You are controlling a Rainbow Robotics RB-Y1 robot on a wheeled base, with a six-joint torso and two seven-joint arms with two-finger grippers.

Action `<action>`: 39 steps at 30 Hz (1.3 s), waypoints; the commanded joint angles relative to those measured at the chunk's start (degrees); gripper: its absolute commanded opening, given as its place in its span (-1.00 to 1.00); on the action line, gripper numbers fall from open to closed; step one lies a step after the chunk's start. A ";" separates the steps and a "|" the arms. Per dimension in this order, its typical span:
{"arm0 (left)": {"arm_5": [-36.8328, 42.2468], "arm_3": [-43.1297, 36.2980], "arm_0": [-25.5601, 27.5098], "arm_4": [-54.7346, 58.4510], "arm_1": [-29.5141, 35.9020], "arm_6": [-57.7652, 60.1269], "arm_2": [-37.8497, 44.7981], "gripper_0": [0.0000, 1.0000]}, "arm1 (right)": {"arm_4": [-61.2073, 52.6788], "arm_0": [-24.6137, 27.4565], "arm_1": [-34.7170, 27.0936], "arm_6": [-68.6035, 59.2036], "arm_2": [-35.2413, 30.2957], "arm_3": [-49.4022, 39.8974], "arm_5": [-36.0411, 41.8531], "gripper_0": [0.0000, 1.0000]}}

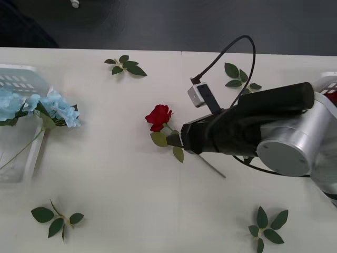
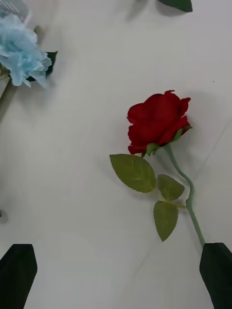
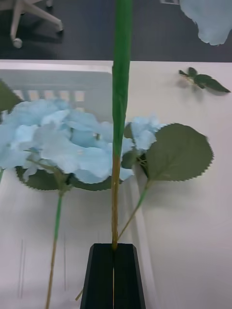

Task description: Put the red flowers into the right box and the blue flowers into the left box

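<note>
My right gripper grabs the red flower's bare green stem (image 2: 192,208) next, since the soft petals that flare open at the bloom would crush.
One of the red flowers (image 1: 158,116) (image 2: 157,120) lies mid-table, stem trailing toward my right arm. My right gripper (image 1: 176,140) (image 2: 116,275) hovers over the stem, open, one black finger above it and the other apart from it. Blue flowers (image 1: 55,108) (image 3: 63,145) lie across the left box (image 1: 21,79) (image 3: 58,77), one bloom hanging over its right rim. My left gripper (image 3: 114,270) is shut on the long green stem (image 3: 121,87) of a blue flower whose pale bloom (image 3: 212,19) sits at the stem's far end. A corner of the right box (image 1: 327,80) peeks in at the right edge.
Loose leaf sprigs lie on the white table: one at the back centre (image 1: 125,66) (image 3: 200,81), one at the back right (image 1: 239,76), one at the front left (image 1: 55,217), one at the front right (image 1: 267,226). Dark floor runs beyond the table's far edge.
</note>
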 commanded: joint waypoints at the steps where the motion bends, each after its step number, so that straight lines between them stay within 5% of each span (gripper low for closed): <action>1: -2.92 -0.79 0.12 -4.86 4.34 7.16 0.36 -1.00 | 4.03 -3.16 2.76 -0.40 1.27 4.84 -0.24 1.00; 17: -5.74 3.08 -4.71 -26.92 5.57 26.23 -0.25 -1.00 | 1.56 -13.27 4.43 3.91 7.60 26.02 -5.60 1.00; 26: -14.61 11.87 -8.40 -29.64 5.57 26.14 -6.85 -1.00 | -0.55 -17.31 5.22 8.65 9.36 33.14 -3.40 1.00; 37: -15.75 12.13 -8.84 -29.64 5.57 26.32 -10.27 -0.99 | 1.39 -18.45 6.81 16.30 9.53 34.89 -2.09 1.00; 39: -15.84 12.13 -8.93 -29.64 5.57 26.32 -10.27 -0.71 | 1.92 -18.45 6.98 18.85 9.53 34.89 -2.00 1.00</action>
